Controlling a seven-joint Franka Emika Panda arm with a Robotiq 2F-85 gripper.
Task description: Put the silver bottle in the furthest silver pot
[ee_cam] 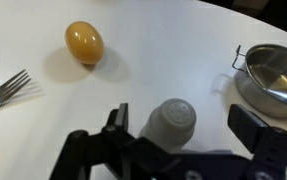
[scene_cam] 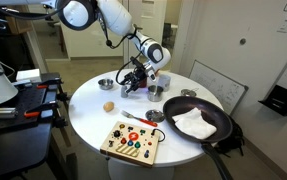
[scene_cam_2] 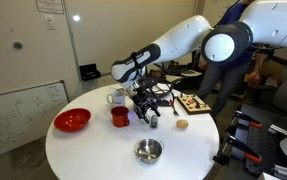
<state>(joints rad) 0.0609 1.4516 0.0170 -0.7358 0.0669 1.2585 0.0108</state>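
The silver bottle stands in line with the gap between my open fingers, and they are already far enough down around its upper part (scene_cam_2: 153,120) (ee_cam: 172,122), so it's time to close my gripper on it next.
The silver bottle (ee_cam: 171,120) is a small grey metal bottle with a rounded, dimpled cap. In the wrist view it stands on the white table between my fingers, closer to the left finger. My gripper (ee_cam: 183,116) is open around it, with a clear gap at the right finger. One silver pot (ee_cam: 273,75) is just to the right of the gripper. In an exterior view the gripper (scene_cam: 135,80) is low over the table between two silver pots (scene_cam: 105,84) (scene_cam: 155,91). Another exterior view shows the gripper (scene_cam_2: 148,110) and a silver pot (scene_cam_2: 148,151). The bottle is visible in both exterior views.
A red mug (scene_cam_2: 120,116), a white mug (scene_cam_2: 118,98) and a red bowl (scene_cam_2: 72,120) stand near the gripper. An egg-like ball (ee_cam: 84,42) and a fork (ee_cam: 3,90) lie close by. A frying pan with a white cloth (scene_cam: 198,123) and a wooden button board (scene_cam: 131,140) sit at the table's edge.
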